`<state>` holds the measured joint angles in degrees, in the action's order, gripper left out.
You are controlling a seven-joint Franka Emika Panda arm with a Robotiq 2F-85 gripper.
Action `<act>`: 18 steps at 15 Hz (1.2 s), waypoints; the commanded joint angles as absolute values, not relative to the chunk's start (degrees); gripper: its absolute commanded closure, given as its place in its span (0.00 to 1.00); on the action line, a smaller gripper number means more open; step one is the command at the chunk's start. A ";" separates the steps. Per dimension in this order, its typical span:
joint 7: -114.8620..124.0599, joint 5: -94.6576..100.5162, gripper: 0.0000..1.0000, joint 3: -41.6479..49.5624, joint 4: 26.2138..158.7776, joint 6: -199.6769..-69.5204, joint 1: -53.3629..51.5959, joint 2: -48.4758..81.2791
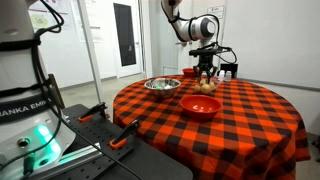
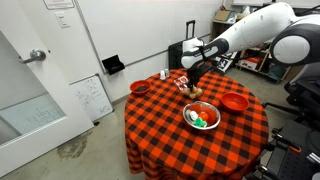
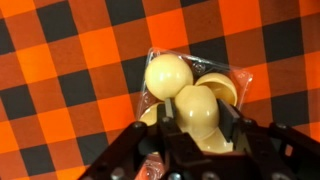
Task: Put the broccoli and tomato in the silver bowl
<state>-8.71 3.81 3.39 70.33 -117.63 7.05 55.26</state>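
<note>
The pale ball (image 3: 192,108) in my fingers sits within the tray's rim (image 3: 244,75) among other balls and would rest there if I opened now, so it is time to open.
My gripper (image 3: 190,125) is shut on a pale yellowish-white ball (image 3: 192,108), just over a clear plastic tray (image 3: 240,75) holding more such balls. It shows at the far side of the table in both exterior views (image 1: 206,72) (image 2: 190,86). The silver bowl (image 1: 161,85) (image 2: 188,118) stands apart from the gripper on the checked cloth. The broccoli (image 2: 201,121) lies inside it as a green lump. The tomato lies next to the broccoli in the silver bowl.
A larger red bowl (image 1: 201,106) (image 2: 234,101) stands near the silver bowl. A small red bowl (image 2: 140,88) sits at the table edge. The round table has a red-and-black checked cloth (image 1: 250,120). Clutter and a black case stand behind the table.
</note>
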 commanded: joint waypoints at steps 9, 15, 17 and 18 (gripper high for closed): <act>-7.87 3.84 0.00 2.86 69.96 -117.41 5.95 55.01; -8.74 2.71 0.00 2.33 78.33 -117.13 6.94 46.02; -9.35 2.21 0.00 2.00 83.42 -117.08 7.46 41.16; -9.91 1.76 0.00 1.68 86.65 -117.18 7.77 38.19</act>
<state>-8.75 3.24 2.79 76.03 -117.41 6.79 47.59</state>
